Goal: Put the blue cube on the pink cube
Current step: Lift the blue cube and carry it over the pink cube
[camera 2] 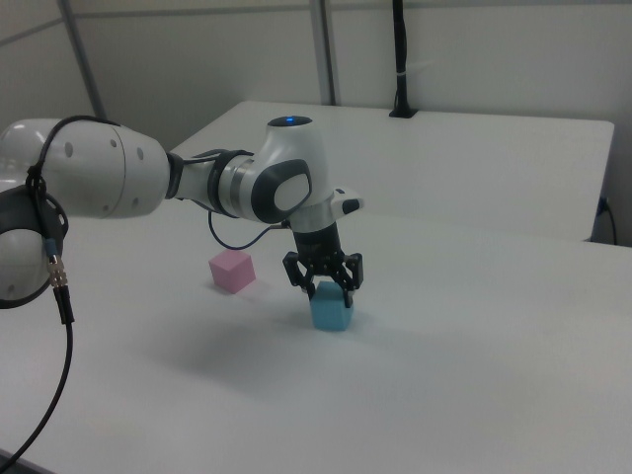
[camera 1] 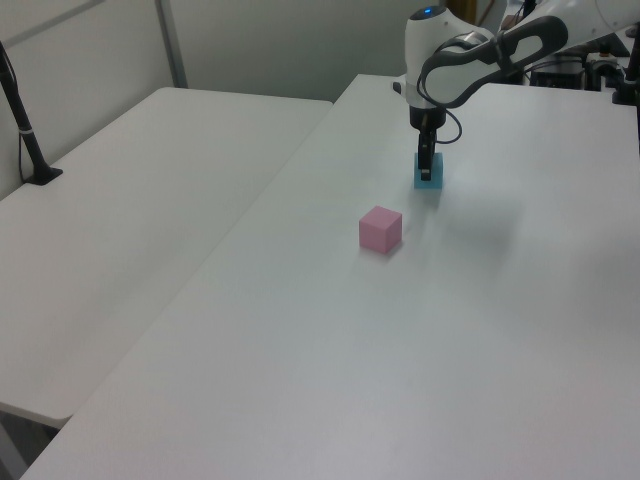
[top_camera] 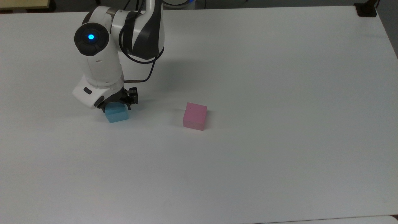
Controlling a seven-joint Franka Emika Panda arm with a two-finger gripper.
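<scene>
My gripper holds the blue cube by its upper part (camera 1: 438, 163), so the cube's bottom stays free to rest on the pink cube (camera 1: 381, 229).
The blue cube (top_camera: 117, 115) rests on the white table (top_camera: 248, 77), to the top view's left of the pink cube (top_camera: 195, 116). My gripper (top_camera: 115, 108) is lowered over the blue cube, closed on it, with one finger on each side of its upper part. In the right view the gripper (camera 2: 324, 288) straddles the top of the blue cube (camera 2: 331, 311), and the pink cube (camera 2: 232, 270) stands apart on the right view's left. In the left view the gripper (camera 1: 428, 170) is down on the blue cube (camera 1: 430, 181), behind the pink cube (camera 1: 381, 229). The arm hides part of the blue cube's top.
A black clamp (top_camera: 367, 9) sits at the table's far right corner in the top view. A second white table (camera 1: 150, 180) adjoins on the left view's left, with a black pole (camera 1: 25, 130) on it. Wide bare tabletop surrounds both cubes.
</scene>
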